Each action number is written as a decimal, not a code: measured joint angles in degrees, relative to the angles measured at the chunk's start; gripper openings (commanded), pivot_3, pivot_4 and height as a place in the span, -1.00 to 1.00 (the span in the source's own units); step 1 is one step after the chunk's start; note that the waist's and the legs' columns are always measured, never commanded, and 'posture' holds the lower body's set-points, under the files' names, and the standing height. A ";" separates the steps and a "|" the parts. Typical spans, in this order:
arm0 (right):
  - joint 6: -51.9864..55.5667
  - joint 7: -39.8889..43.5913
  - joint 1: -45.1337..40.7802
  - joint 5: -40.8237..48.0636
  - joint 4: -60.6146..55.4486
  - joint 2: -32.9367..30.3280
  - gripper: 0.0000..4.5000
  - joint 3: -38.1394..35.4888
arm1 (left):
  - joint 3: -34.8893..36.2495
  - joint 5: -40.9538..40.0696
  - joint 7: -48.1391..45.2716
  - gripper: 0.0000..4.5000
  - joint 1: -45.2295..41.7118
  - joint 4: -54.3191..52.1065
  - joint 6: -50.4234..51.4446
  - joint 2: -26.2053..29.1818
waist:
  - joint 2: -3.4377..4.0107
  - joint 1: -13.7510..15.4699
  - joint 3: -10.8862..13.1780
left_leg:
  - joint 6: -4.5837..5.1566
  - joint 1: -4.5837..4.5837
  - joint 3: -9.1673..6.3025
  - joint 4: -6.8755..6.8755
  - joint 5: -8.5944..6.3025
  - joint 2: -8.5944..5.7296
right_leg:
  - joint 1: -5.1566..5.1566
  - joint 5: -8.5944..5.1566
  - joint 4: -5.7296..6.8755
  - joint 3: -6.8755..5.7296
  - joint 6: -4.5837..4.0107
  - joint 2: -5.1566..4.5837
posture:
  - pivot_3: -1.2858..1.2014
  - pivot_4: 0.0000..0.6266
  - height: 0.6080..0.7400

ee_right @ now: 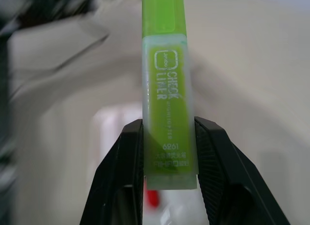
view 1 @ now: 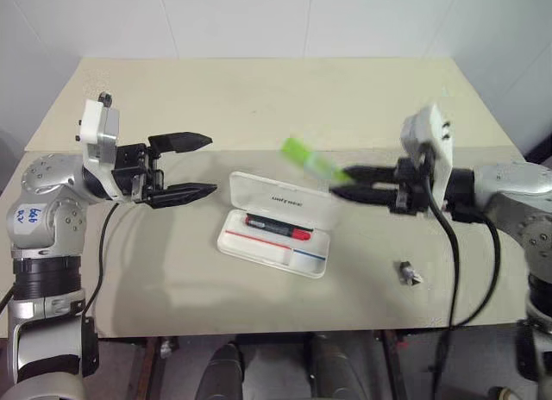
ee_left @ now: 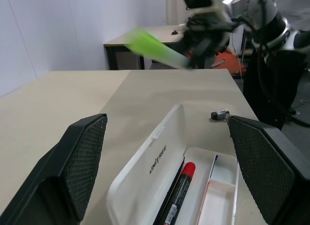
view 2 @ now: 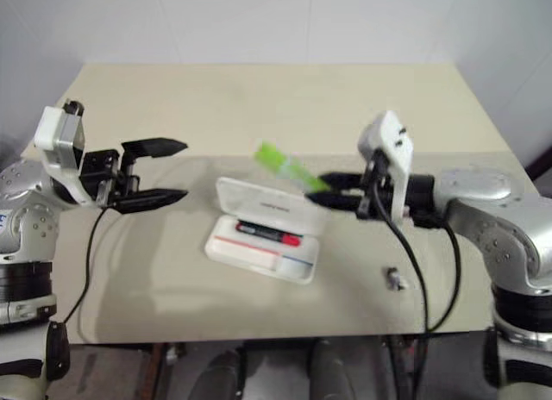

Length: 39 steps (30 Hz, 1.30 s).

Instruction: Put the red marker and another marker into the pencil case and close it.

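My right gripper moves the light-green highlighter toward the case's tray before releasing it, since it hangs high beyond the lid, short of the tray.
The white pencil case (view 1: 285, 255) lies open mid-table, its lid (view 1: 280, 199) raised toward the far side. The red marker (view 1: 278, 227) lies inside its tray. My right gripper (view 1: 343, 184) is shut on the light-green highlighter (view 1: 314, 162), the other marker, holding it in the air just behind the right half of the lid. The highlighter (ee_right: 167, 104) sticks out past the pads (ee_right: 133, 162), clamped at its end. My left gripper (view 1: 197, 166) hovers open to the left of the case, with nothing between its fingers (ee_left: 80, 162).
A small dark grey object (view 1: 409, 272) lies on the table right of the case, near the front edge. The beige table (view 1: 259, 98) stretches bare behind the case. Black cables hang from both wrists over the table's front.
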 measured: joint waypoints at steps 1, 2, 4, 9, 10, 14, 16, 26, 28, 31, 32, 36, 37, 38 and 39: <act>0.12 0.86 0.25 0.01 -0.20 -0.55 -0.51 1.01 | 0.01 -0.21 0.29 0.89 0.60 -0.93 0.29 0.02 | 0.00 -0.05 0.00 | 0.00 -0.01 0.01 0.00 0.00 0.00 | 0.00 -0.04 -0.03 0.01 -0.08 0.00 | 0.03 -0.52 1.00; 0.56 1.44 -0.15 0.02 -0.36 -1.08 -0.51 2.50 | 0.07 -0.52 0.70 0.89 1.27 -1.87 0.61 0.12 | 0.00 -0.11 0.00 | 0.00 0.00 0.03 0.01 0.00 0.00 | 0.00 -0.04 -0.03 0.02 -0.08 0.00 | 0.03 -0.52 1.00; 1.50 1.70 -1.94 0.21 -0.81 -1.25 -0.51 4.88 | 0.63 -1.40 1.11 0.89 2.97 -3.95 1.10 0.35 | 0.00 -0.23 0.00 | 0.00 0.01 0.03 0.02 0.00 0.01 | -0.01 -0.03 -0.02 0.03 -0.10 0.00 | 0.03 -0.52 1.00; 6.90 1.46 -7.32 0.42 -0.75 -1.02 -0.51 11.87 | 1.46 -2.91 2.02 0.89 7.31 -8.29 2.28 0.72 | 0.00 0.16 0.00 | -0.01 -0.01 0.02 0.04 0.00 0.02 | -0.01 -0.10 -0.05 0.02 -0.26 -0.01 | 0.03 -0.52 1.00; 7.45 1.44 -7.64 0.10 -0.65 -0.97 -0.51 13.48 | 1.58 -3.05 2.17 0.89 7.90 -8.67 2.33 0.76 | 0.00 0.19 0.00 | -0.01 -0.02 0.02 0.04 0.00 0.02 | -0.01 -0.10 -0.08 0.02 -0.27 -0.01 | 0.03 -0.52 1.00; 7.93 0.99 -8.42 -4.41 0.99 0.70 -0.51 22.24 | 2.13 -3.98 3.37 0.89 10.95 -11.38 2.62 0.82 | -0.01 0.25 0.00 | -0.03 -0.06 0.02 0.05 -0.01 0.01 | -0.01 -0.09 -0.14 0.02 -0.27 -0.01 | 0.03 -0.52 1.00; 7.92 0.41 -8.75 -6.32 2.22 2.43 -0.51 25.00 | 2.19 -4.38 3.90 0.89 12.11 -12.98 2.92 0.86 | 0.00 0.24 0.00 | -0.03 -0.06 0.02 0.04 -0.01 0.01 | -0.02 -0.08 -0.13 0.02 -0.26 -0.01 | 0.03 -0.52 1.00; 7.93 -0.41 -12.69 -11.03 3.99 9.37 -0.51 30.53 | 4.53 -5.67 5.05 0.89 18.27 -17.38 2.87 2.65 | 0.00 0.13 0.00 | -0.03 -0.03 0.02 0.04 -0.01 0.03 | -0.03 -0.08 -0.05 0.01 -0.27 0.01 | 0.03 -0.52 1.00; 8.02 -0.58 -12.93 -11.58 4.04 10.29 -0.51 30.93 | 5.02 -5.71 5.02 0.89 20.21 -18.49 2.69 2.81 | 0.00 0.14 0.00 | -0.03 -0.03 0.02 0.04 -0.01 0.04 | -0.03 -0.08 -0.05 0.01 -0.27 0.01 | 0.03 -0.52 1.00; 8.97 -1.35 -13.59 -11.87 3.99 12.17 -0.51 30.93 | 6.16 -5.65 4.06 0.89 23.26 -18.78 1.25 3.45 | 0.00 0.08 0.00 | -0.03 -0.02 0.02 0.03 -0.01 0.04 | -0.04 -0.09 -0.03 0.01 -0.29 0.02 | 0.03 -0.52 1.00; 9.58 -1.84 -13.80 -11.95 3.99 12.74 -0.51 30.93 | 6.27 -5.59 3.58 0.89 23.90 -18.69 0.82 4.05 | 0.00 0.04 0.00 | -0.03 -0.02 0.02 0.03 -0.01 0.05 | -0.05 -0.09 -0.02 0.00 -0.33 0.02 | 0.03 -0.52 1.00; 12.39 -4.44 -14.39 -12.15 3.96 14.92 -0.51 30.92 | 8.15 -4.13 -0.12 0.89 27.64 -16.78 -3.12 6.86 | 0.00 -0.06 0.00 | -0.03 -0.01 0.03 0.03 -0.01 0.06 | -0.07 -0.43 -0.03 0.01 -1.04 0.02 | 0.03 -0.52 1.00; 13.08 -5.02 -14.40 -12.14 3.94 15.38 -0.51 30.92 | 8.65 -3.54 -1.15 0.89 28.37 -15.37 -3.91 7.63 | 0.00 -0.07 0.00 | -0.03 -0.01 0.03 0.02 -0.01 0.06 | -0.08 -0.43 -0.01 0.01 -1.05 0.02 | 0.03 -0.52 1.00; 13.86 -5.77 -14.40 -12.13 3.93 15.99 -0.51 30.89 | 9.24 -2.97 -2.54 0.89 29.22 -13.48 -5.31 8.51 | 0.00 -0.06 0.00 | -0.03 -0.01 0.03 0.02 -0.01 0.06 | -0.10 -0.43 -0.01 0.01 -1.06 0.02 | 0.03 -0.52 1.00; 14.59 -6.38 -14.40 -12.11 3.91 16.50 -0.51 30.72 | 9.71 -2.35 -3.86 0.89 29.72 -11.48 -6.53 9.18 | 0.00 -0.03 0.00 | -0.03 -0.01 0.03 0.02 -0.01 0.07 | -0.10 -0.44 -0.01 0.00 -1.07 0.02 | 0.03 -0.52 1.00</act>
